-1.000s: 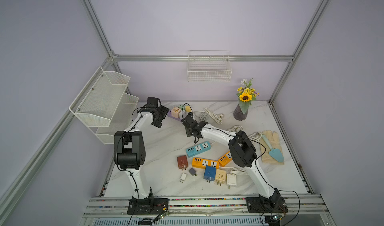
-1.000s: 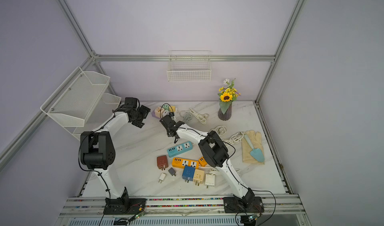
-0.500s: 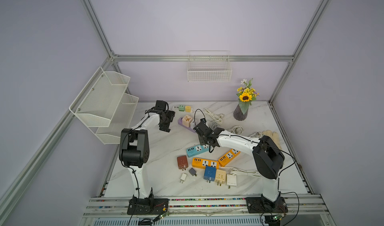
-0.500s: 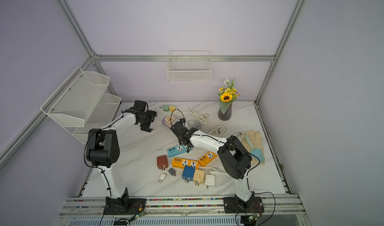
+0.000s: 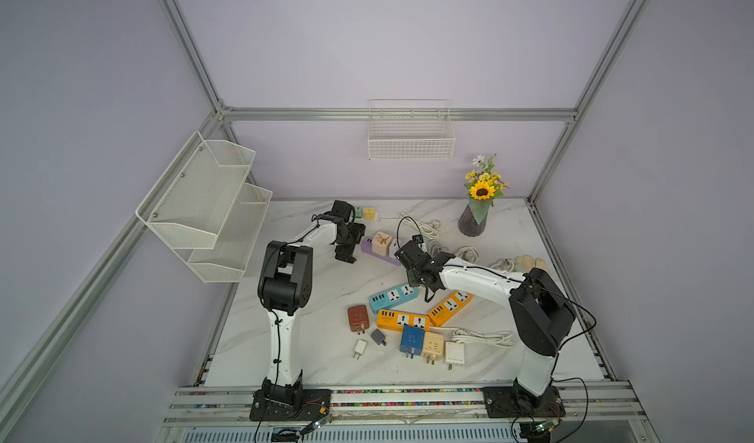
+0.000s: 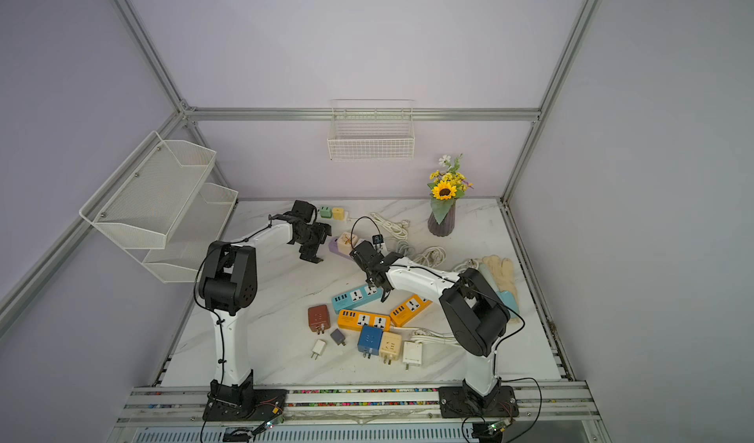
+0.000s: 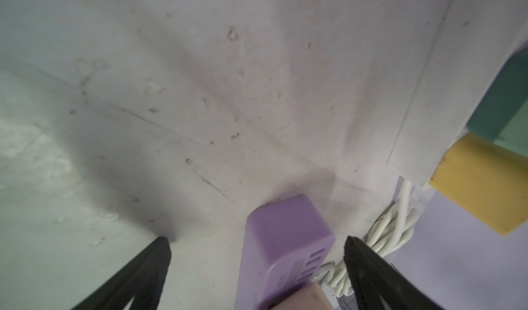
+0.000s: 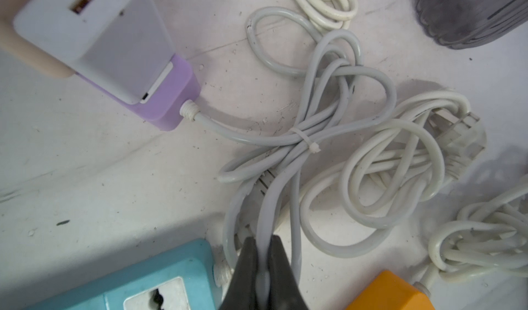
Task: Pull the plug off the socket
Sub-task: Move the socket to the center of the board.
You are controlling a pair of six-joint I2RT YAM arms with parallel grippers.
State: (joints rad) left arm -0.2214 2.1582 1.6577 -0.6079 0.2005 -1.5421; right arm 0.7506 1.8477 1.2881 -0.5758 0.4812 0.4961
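My left gripper should pick up the purple power strip (image 5: 391, 257) across its cordless end, so that both plugs stay free to pull off.
The socket is a purple power strip (image 5: 391, 257) lying at the back middle of the table. A beige cube plug (image 5: 382, 243) and a white charger plug (image 8: 94, 34) sit in it. My left gripper (image 7: 257, 243) is open, its fingers (image 7: 148, 268) on either side of the strip's end (image 7: 285, 243) without touching it; in both top views it (image 6: 312, 253) stands just left of the strip. My right gripper (image 8: 264, 245) is shut on the strip's grey cord (image 8: 314, 123), low beside the blue strip (image 5: 393, 297).
Two orange strips (image 5: 402, 320) and several loose adapters (image 5: 410, 339) lie towards the front. Green (image 5: 358, 211) and yellow (image 5: 369, 213) cubes sit at the back. Coiled white cords (image 8: 400, 165), a vase (image 5: 473, 220) and gloves (image 5: 526, 263) are to the right, and a wire shelf (image 5: 204, 204) hangs at the left.
The right gripper has moved right and forward, dragging the purple strip with its plugs by the cord. The left gripper followed from the back left and now straddles the strip's end.
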